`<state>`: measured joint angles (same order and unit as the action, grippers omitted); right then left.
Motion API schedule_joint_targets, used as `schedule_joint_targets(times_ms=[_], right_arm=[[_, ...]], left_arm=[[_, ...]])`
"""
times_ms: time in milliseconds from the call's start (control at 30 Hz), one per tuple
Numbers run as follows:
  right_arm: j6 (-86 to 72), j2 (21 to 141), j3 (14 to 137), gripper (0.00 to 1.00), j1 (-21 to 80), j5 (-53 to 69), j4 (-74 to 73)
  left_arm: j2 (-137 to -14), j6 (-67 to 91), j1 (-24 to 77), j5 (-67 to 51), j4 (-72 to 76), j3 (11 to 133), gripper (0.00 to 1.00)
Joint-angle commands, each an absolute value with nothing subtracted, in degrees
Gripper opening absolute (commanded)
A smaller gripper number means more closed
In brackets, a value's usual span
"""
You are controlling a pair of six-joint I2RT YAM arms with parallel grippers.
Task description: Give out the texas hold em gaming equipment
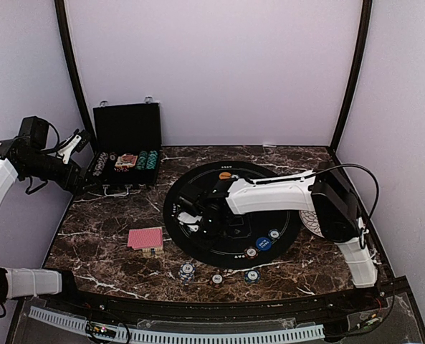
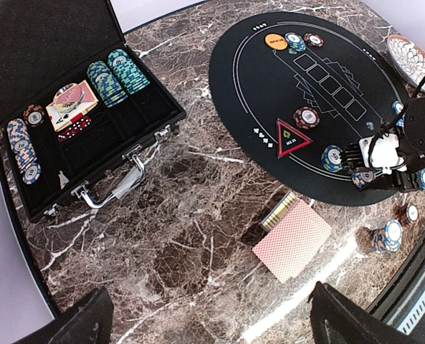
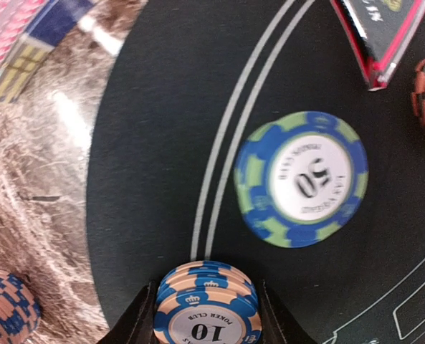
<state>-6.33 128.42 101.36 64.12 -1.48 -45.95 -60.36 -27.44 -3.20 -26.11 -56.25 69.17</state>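
Note:
My right gripper opens next, since the blue-and-peach chips' lower edge sits flush on the black mat's white lines, so the chips would stay there.
My right gripper (image 3: pixel 206 288) is shut on a small stack of blue-and-peach "10" poker chips (image 3: pixel 206 319) over the left part of the round black mat (image 1: pixel 230 215). Just ahead of it, a small stack of blue-green "50" chips stands on the mat. The red-backed card deck (image 1: pixel 145 239) rests on the marble left of the mat. My left gripper (image 2: pixel 212 326) hangs high near the open black case (image 1: pixel 126 136), open and holding nothing. Orange (image 1: pixel 225 175) and blue (image 1: pixel 263 244) button discs lie on the mat.
Chip stacks (image 1: pixel 187 271) stand along the front edge of the marble table. A red triangular marker (image 2: pixel 291 137) lies on the mat. The case holds chip rows (image 2: pixel 119 75) and cards. The white patterned plate (image 2: pixel 413 61) sits at the right, partly behind my right arm.

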Motion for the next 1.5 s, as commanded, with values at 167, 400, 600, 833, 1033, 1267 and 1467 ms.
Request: schedule_joint_targets(times_ms=[167,400,600,833,1033,1267,1467], right_arm=[[-7.47,128.15,100.85,0.28,66.09,1.46,-45.96],[-7.80,125.75,102.19,0.62,66.00,-2.26,-48.00],[-8.08,121.69,102.84,0.63,65.96,-4.02,-50.28],[-8.14,116.09,103.12,0.64,67.44,-5.94,-53.71],[-7.13,114.86,102.91,0.74,71.73,-2.97,-56.40],[-3.89,116.30,102.05,0.86,75.04,2.05,-53.22],[-2.22,119.56,103.38,0.88,75.14,2.85,-51.91]], left_arm=[[-59.95,-27.73,-2.92,-27.14,-55.93,68.56,0.99],[-59.98,-27.76,-2.98,-26.96,-55.98,68.55,0.99],[-59.55,-27.69,-2.98,-27.14,-56.36,68.70,0.99],[-59.15,-27.87,-2.93,-26.97,-56.58,68.84,0.99],[-59.17,-27.82,-2.92,-27.31,-56.68,69.50,0.99],[-58.99,-28.11,-2.91,-27.80,-56.98,69.33,0.99],[-59.15,-28.60,-2.94,-28.24,-57.66,69.78,0.99]])
